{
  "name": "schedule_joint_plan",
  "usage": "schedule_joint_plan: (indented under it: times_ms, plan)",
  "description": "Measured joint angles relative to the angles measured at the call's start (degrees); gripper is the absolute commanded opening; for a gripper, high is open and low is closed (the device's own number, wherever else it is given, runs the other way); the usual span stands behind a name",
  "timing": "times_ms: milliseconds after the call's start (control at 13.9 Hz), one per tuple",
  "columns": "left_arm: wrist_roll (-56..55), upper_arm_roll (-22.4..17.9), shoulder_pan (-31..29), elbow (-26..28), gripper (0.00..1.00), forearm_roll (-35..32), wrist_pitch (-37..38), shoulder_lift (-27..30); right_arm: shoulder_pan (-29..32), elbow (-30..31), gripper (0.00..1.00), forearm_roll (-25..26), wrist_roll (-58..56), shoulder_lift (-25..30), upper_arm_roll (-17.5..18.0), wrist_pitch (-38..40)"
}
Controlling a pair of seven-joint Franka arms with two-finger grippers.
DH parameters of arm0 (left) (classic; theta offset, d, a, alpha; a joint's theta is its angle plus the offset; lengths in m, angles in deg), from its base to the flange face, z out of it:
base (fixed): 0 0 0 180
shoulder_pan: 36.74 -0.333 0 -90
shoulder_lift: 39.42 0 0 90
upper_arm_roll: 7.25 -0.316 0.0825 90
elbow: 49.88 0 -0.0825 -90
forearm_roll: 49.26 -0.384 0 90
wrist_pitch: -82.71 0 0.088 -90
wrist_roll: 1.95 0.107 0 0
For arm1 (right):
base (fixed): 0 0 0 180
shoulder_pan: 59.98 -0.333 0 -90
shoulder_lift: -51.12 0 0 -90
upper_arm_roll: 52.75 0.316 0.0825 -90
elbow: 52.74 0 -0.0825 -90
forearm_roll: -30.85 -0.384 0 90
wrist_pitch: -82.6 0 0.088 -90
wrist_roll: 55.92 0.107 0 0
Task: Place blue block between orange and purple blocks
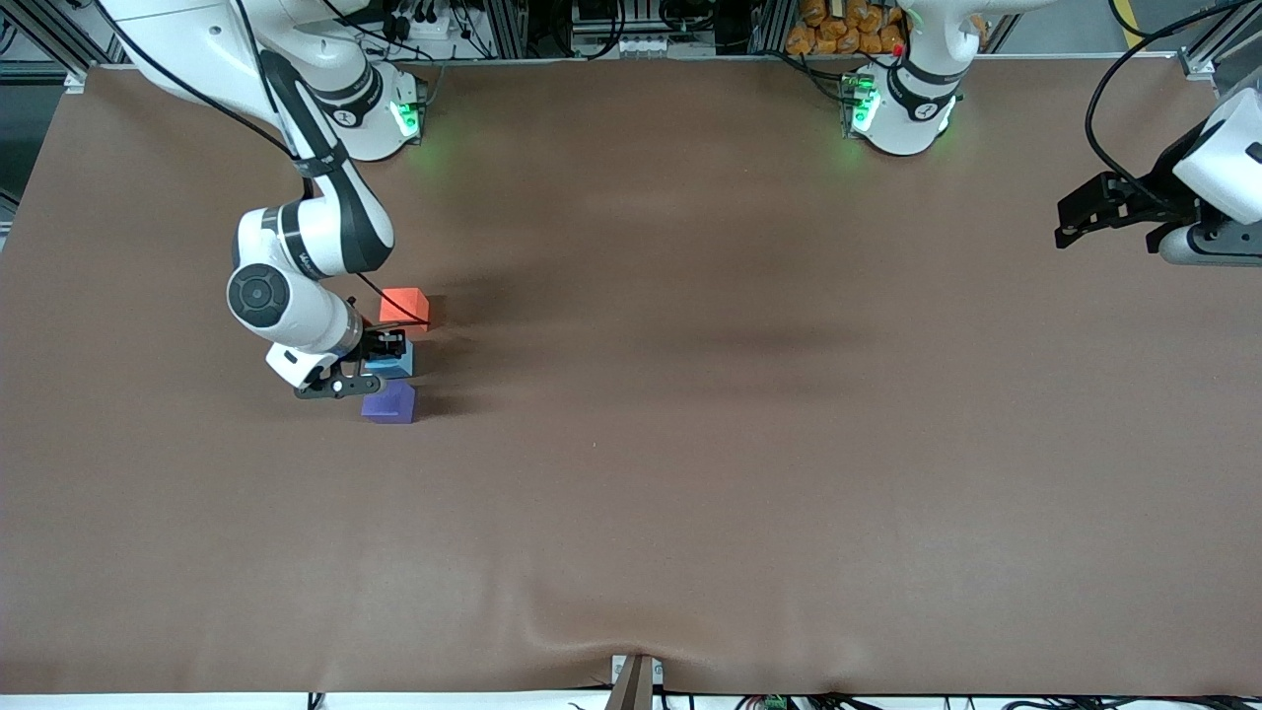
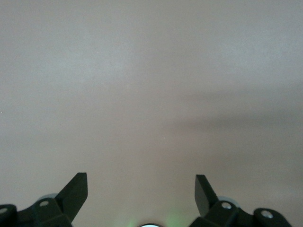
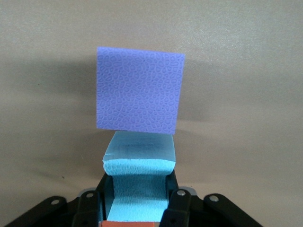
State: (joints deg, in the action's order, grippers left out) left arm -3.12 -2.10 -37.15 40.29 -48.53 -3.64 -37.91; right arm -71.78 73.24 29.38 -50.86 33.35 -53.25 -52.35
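The blue block's base (image 1: 392, 374) (image 3: 141, 146) stands low on the tabletop beside the purple block and the blue block would stay there, so it is time for my right gripper to open now.
My right gripper (image 1: 390, 353) is shut on the blue block (image 1: 394, 365), low between the orange block (image 1: 404, 307) and the purple block (image 1: 389, 402), near the right arm's end of the table. In the right wrist view the fingers (image 3: 177, 203) squeeze the blue block (image 3: 138, 170), the purple block (image 3: 139, 91) lies just past it, and an edge of the orange block (image 3: 130, 223) shows at the frame's rim. My left gripper (image 1: 1085, 212) is open and empty, held up at the left arm's end of the table; its wrist view shows only bare mat between the fingertips (image 2: 75, 191).
The brown mat (image 1: 690, 444) covers the table. A crease in the mat (image 1: 592, 631) lies near the front camera's edge. Both arm bases stand at the table's back edge.
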Motion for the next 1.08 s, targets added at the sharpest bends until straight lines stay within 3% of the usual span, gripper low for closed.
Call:
schedule_joint_plan:
  times_ms: [574,646,717,933,1076]
  plan:
    - [0.00,0.01,-1.10,-0.01,1.00,1.42,-0.06,-0.01,0.05,0.62,0.00,-0.15,0.06,-0.65,0.09,-1.62]
    - [0.00,0.12,-1.09,-0.01,1.00,1.42,-0.08,-0.01,0.05,0.63,0.45,-0.24,0.08,-0.65,0.09,-1.62]
    - [0.00,0.29,-1.07,-0.02,1.00,1.42,-0.09,-0.01,0.06,0.64,0.99,-0.40,0.08,-0.65,0.06,-1.62]
    - [0.00,0.52,-1.06,-0.02,1.00,1.42,-0.10,-0.01,0.34,0.59,1.00,-0.74,0.08,-0.95,0.03,-1.21]
    - [0.00,0.52,-1.06,-0.02,1.00,1.42,-0.10,-0.01,0.60,-1.43,1.00,-0.75,0.07,-1.12,0.03,4.35]
